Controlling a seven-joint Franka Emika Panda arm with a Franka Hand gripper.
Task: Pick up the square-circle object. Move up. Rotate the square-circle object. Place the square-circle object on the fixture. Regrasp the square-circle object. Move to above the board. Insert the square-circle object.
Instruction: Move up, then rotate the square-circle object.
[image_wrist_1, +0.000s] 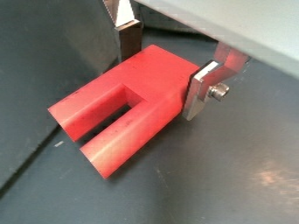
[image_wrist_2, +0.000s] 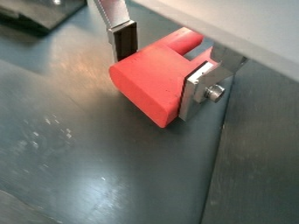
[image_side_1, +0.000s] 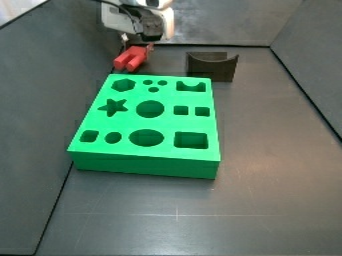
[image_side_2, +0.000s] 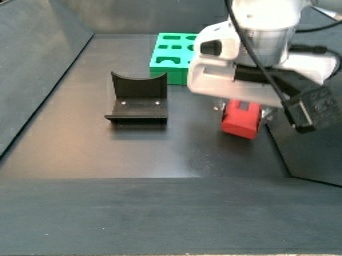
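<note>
Next, my gripper should lift the red square-circle object (image_side_1: 138, 51) it already holds, to turn it before setting it down on the table.
The red square-circle object (image_wrist_1: 117, 109) is held just above the dark floor, its two prongs pointing away from the gripper; it shows in both wrist views. My gripper (image_wrist_1: 163, 68) holds its boxy end with the jaws closed on it: one finger (image_wrist_1: 201, 92) rests against its side, the other finger (image_wrist_2: 122, 39) against the opposite side. In a side view the gripper (image_side_1: 138, 40) is over the object (image_side_1: 130, 57), behind the green board (image_side_1: 171, 122). The dark fixture (image_side_1: 211, 63) stands apart. The gripper (image_side_2: 247, 100), object (image_side_2: 241, 120) and fixture (image_side_2: 136, 98) also show.
The board (image_side_2: 171, 50) lies on the dark floor. Dark walls enclose the work area on all sides; one wall runs close beside the object in a side view (image_side_2: 314, 150).
</note>
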